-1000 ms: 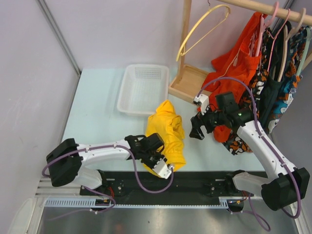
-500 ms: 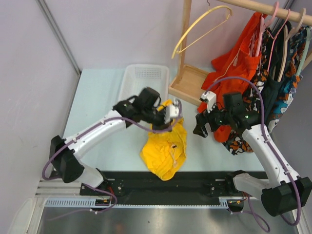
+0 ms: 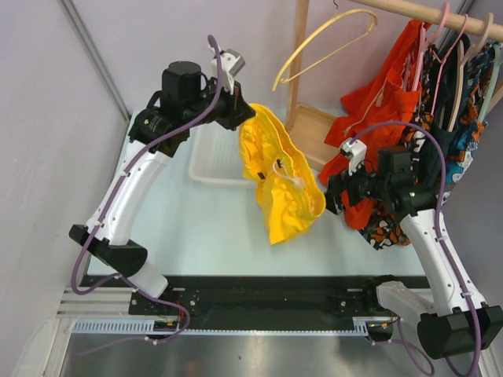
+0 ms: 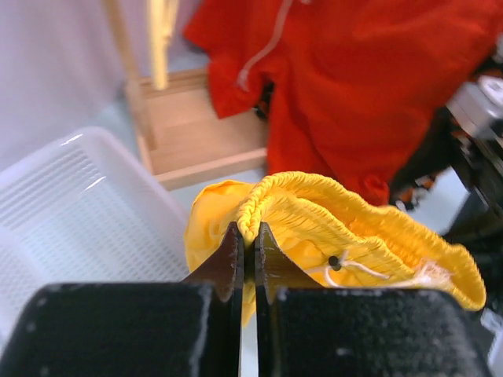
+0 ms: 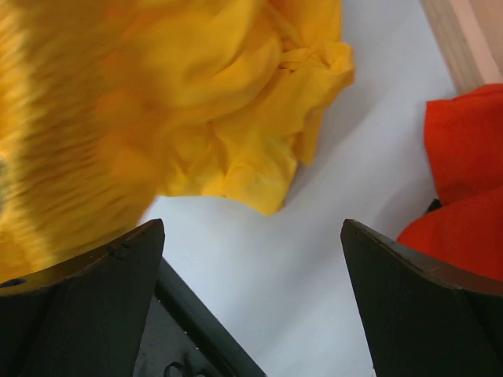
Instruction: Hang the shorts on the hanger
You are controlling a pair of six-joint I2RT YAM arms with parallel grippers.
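The yellow shorts need to be spread for the hanger (image 3: 322,43), so my right gripper will next grab the shorts' waistband at the end opposite my left gripper.
The bright yellow shorts (image 3: 283,184) hang in the air over the table, right of the basket. My left gripper (image 3: 244,119) is raised high at the back and is shut on their gathered waistband (image 4: 271,206); in the left wrist view the left gripper (image 4: 246,229) pinches a fold of elastic, with the white drawstring (image 4: 369,267) to the right. The pale yellow hanger (image 3: 322,43) hangs bare on the rail, up and right of the shorts. My right gripper (image 3: 334,200) stands open just right of the hanging shorts. In the right wrist view the right gripper (image 5: 251,228) holds nothing, and the shorts (image 5: 204,102) fill the upper left.
A white plastic basket (image 3: 211,161) sits at the back left of the table. The wooden rack's base (image 3: 310,132) and post (image 3: 297,55) stand behind the shorts. An orange garment (image 3: 385,90) and dark patterned clothes (image 3: 448,137) hang on the rail at the right, close to the right arm.
The left gripper shut on the shorts' waistband and lifted them from the table's front up to the back, by the basket. The right gripper drifted slightly right, still open.
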